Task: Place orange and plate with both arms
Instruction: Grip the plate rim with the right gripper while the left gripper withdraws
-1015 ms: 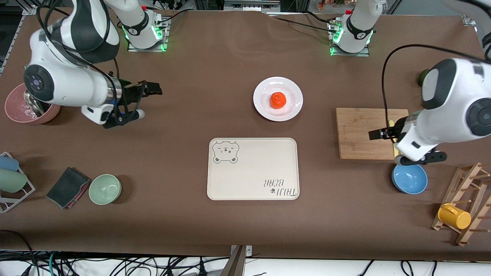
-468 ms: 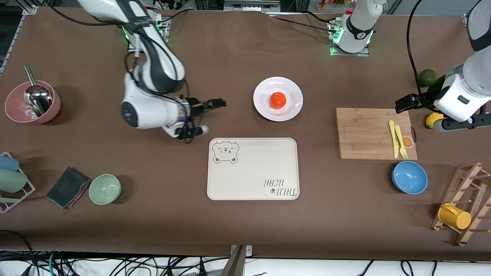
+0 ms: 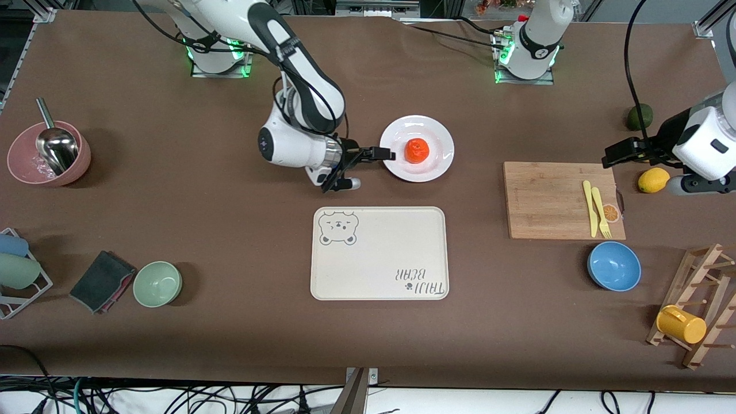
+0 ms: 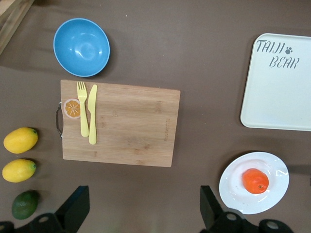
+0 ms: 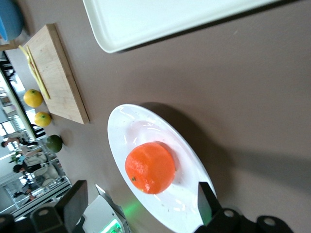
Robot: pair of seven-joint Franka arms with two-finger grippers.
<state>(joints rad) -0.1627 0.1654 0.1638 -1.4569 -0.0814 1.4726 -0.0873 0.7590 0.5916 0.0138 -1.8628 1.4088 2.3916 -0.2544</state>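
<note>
I should next grab the white plate by its rim (image 3: 384, 151) with my right gripper. Then the orange and plate can move onto the cream tray (image 3: 379, 253).
The orange (image 3: 416, 150) sits in the middle of the white plate (image 3: 437, 138), which lies farther from the front camera than the cream tray (image 3: 379, 253). My right gripper (image 3: 384, 154) is low at the plate's rim on the side toward the right arm's end, open and holding nothing. In the right wrist view the orange (image 5: 150, 167) lies on the plate (image 5: 121, 131) just ahead of the open right gripper (image 5: 141, 208). My left gripper (image 3: 610, 156) hangs open and empty, high over the table beside the cutting board. The left wrist view shows the left gripper (image 4: 142, 208), the orange (image 4: 254, 180) and the plate (image 4: 233, 187).
A wooden cutting board (image 3: 546, 198) carries a yellow knife and fork (image 3: 595, 208). Two lemons (image 3: 654, 180) and an avocado (image 3: 639, 117) lie beside it, with a blue bowl (image 3: 613, 265) nearer the camera. A pink bowl (image 3: 23, 167), a green bowl (image 3: 157, 283) and a folded cloth (image 3: 100, 282) are toward the right arm's end.
My right arm has swung from the pink bowl's end across the table to the plate's rim. My left arm has lifted away from over the cutting board toward the lemons. Both grippers stayed open.
</note>
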